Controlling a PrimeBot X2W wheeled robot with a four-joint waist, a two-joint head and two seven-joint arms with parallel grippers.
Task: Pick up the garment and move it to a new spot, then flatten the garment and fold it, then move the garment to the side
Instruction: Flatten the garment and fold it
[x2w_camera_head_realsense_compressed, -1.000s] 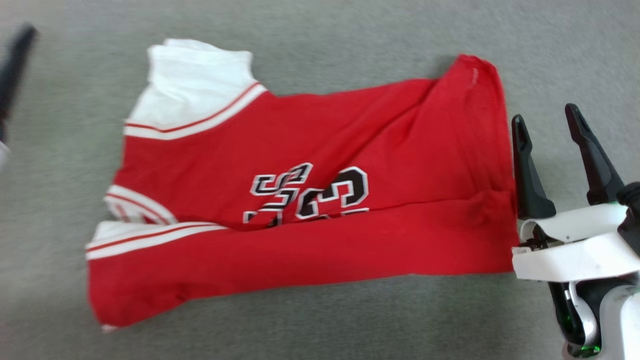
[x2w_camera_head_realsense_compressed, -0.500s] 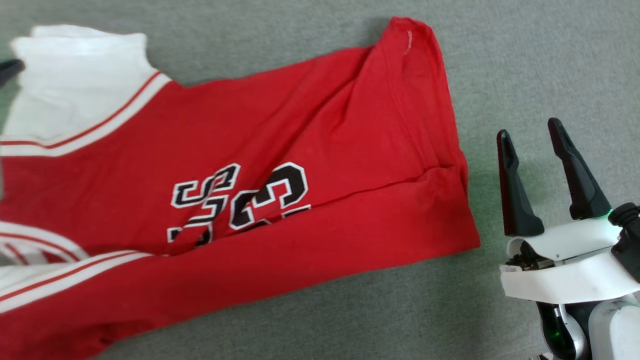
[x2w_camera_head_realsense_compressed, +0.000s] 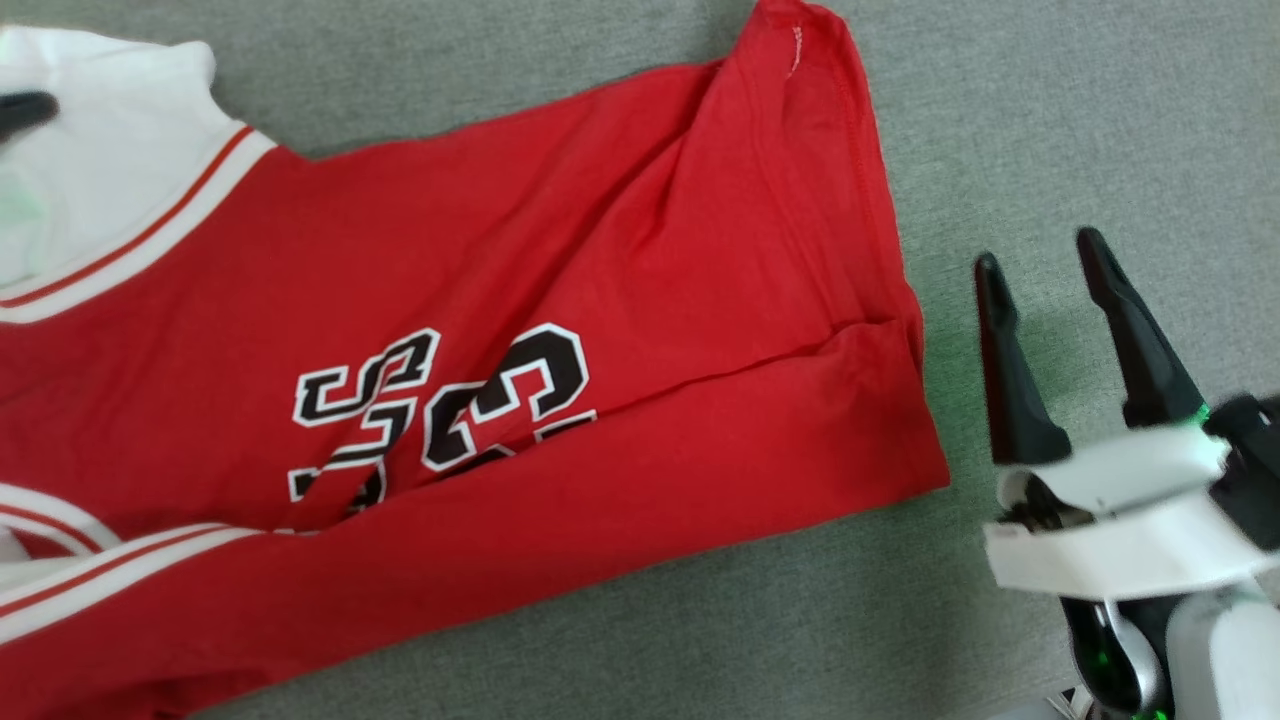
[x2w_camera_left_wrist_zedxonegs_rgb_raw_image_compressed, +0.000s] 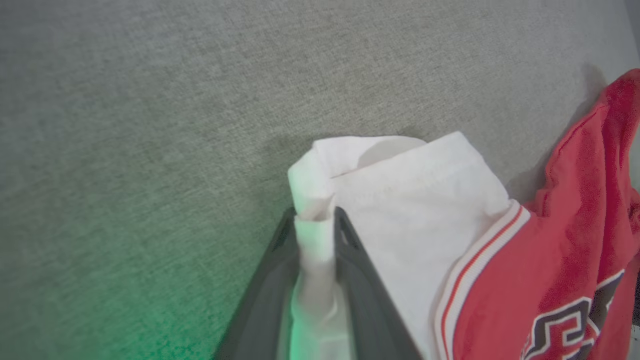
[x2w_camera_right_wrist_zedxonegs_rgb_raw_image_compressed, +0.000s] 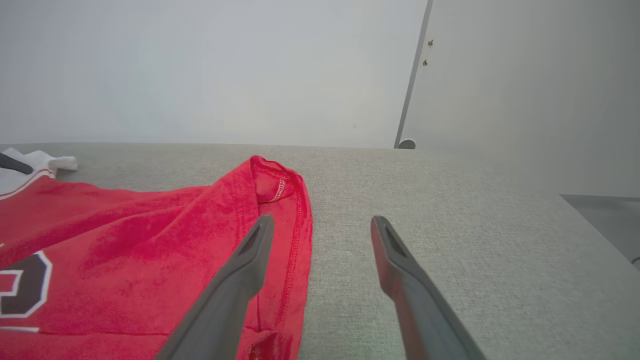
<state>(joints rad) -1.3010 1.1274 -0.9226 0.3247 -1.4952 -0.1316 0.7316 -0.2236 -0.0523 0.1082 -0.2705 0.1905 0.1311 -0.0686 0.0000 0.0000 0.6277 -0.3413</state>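
Note:
My right gripper pinches the garment by its red hem corner (x2w_camera_head_realsense_compressed: 806, 22) next. The hem corner stands up in a loose loop while the garment's body (x2w_camera_head_realsense_compressed: 528, 228) lies flat.
The garment (x2w_camera_head_realsense_compressed: 600, 330), a red jersey with a black-and-white number, lies spread on the grey cloth surface, its bottom strip folded up over the number. Its white sleeve (x2w_camera_left_wrist_zedxonegs_rgb_raw_image_compressed: 415, 200) lies at the upper left of the head view. My left gripper (x2w_camera_left_wrist_zedxonegs_rgb_raw_image_compressed: 315, 220) is shut on a pinched fold of that sleeve's edge; its dark tip (x2w_camera_head_realsense_compressed: 25, 110) shows over the sleeve. My right gripper (x2w_camera_head_realsense_compressed: 1040, 255) stands open just right of the red hem (x2w_camera_right_wrist_zedxonegs_rgb_raw_image_compressed: 300, 220), holding nothing, its left finger (x2w_camera_right_wrist_zedxonegs_rgb_raw_image_compressed: 250, 260) over the hem's edge in the right wrist view.
A grey fabric surface (x2w_camera_head_realsense_compressed: 1050, 100) stretches around the garment, with bare room to the right and behind. A pale wall and a panel with a dark upright edge (x2w_camera_right_wrist_zedxonegs_rgb_raw_image_compressed: 412, 75) stand past the far edge. The surface's right edge (x2w_camera_right_wrist_zedxonegs_rgb_raw_image_compressed: 590, 205) drops off.
The head camera has shifted, so the garment sits further left and larger. My left gripper's tip has come from beside the white sleeve onto it. The right gripper stays open.

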